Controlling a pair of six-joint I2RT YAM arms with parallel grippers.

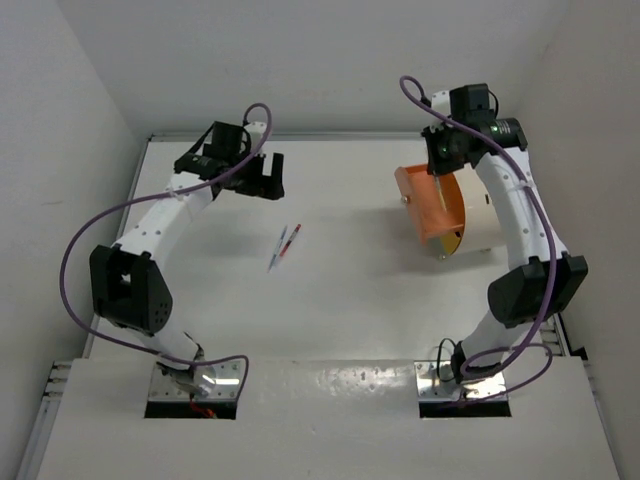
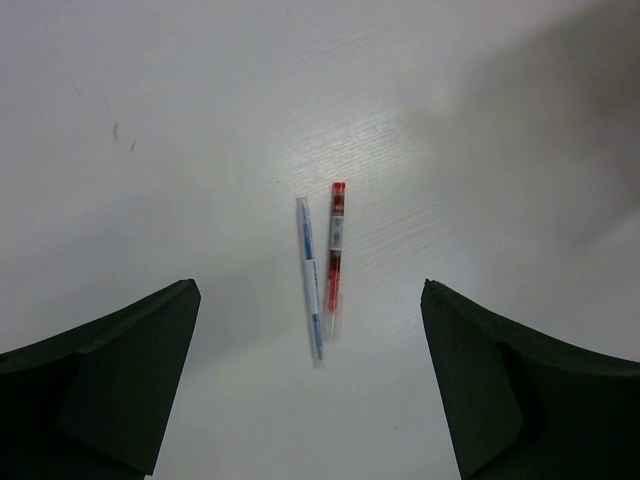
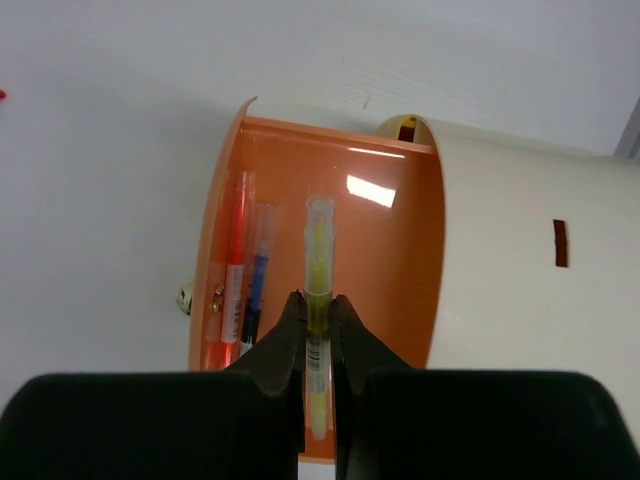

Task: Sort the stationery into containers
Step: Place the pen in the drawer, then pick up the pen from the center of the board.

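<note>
My left gripper's fingers pinch the blue pen across its middle (image 1: 277, 249) (image 2: 311, 281) next, leaving both of the pen's ends free to hand over for sorting.
A yellow pen (image 3: 319, 250) is pinched upright-in-view by my right gripper (image 3: 318, 300), shut on its middle, above the orange drawer (image 3: 390, 250) pulled out of the cream drum container (image 3: 520, 270). An orange-red pen (image 3: 234, 270) and a dark blue pen (image 3: 256, 285) lie along the drawer's left side. On the table's middle, a blue pen (image 2: 311, 280) and a red pen (image 2: 336, 245) lie side by side. My left gripper (image 2: 308, 288) hangs open above them, touching neither. From above: left gripper (image 1: 262, 178), right gripper (image 1: 440, 165), container (image 1: 485, 225), the two pens (image 1: 285, 245).
The drawer's round front disc (image 1: 452, 215) carries a small knob (image 3: 186, 297) facing the table's middle. White walls close in the table on the left, back and right. Purple cables (image 1: 75, 250) loop off both arms.
</note>
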